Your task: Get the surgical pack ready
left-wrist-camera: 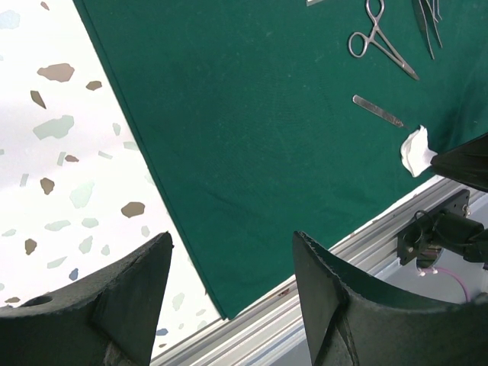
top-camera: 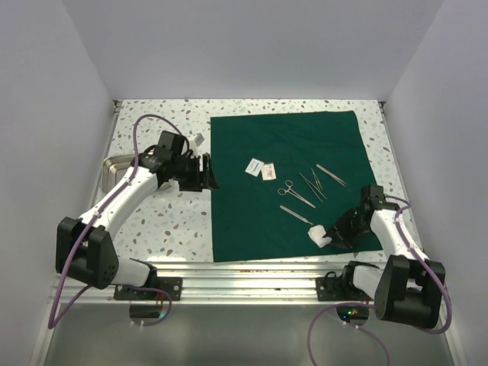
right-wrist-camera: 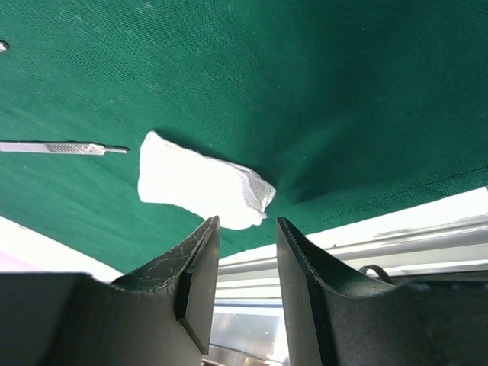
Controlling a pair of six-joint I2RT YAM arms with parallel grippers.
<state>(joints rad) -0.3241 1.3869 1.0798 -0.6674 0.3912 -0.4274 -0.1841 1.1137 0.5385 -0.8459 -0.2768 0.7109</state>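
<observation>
The right gripper grabs the gauze wad by its folded end (right-wrist-camera: 255, 200) next, to pack the wad into the steel tray.
The surgical pack is a large dark green drape (top-camera: 252, 221) spread flat on the speckled table. On it lie ring-handled forceps (top-camera: 296, 192), a scalpel handle (top-camera: 296, 215), tweezers (top-camera: 313, 184) and two small packets (top-camera: 254, 166). A white gauze wad (top-camera: 316, 234) rests near the drape's front right corner. My right gripper (top-camera: 333, 231) hovers just beside it; in the right wrist view the gauze (right-wrist-camera: 198, 183) lies just past the open right gripper (right-wrist-camera: 248, 223), nothing between the fingers. My left gripper (top-camera: 207, 174) is open over the drape's left edge (left-wrist-camera: 183, 229), empty.
A shallow steel tray (top-camera: 114, 164) sits at the far left, partly behind the left arm. The aluminium rail (top-camera: 252, 271) runs along the near edge.
</observation>
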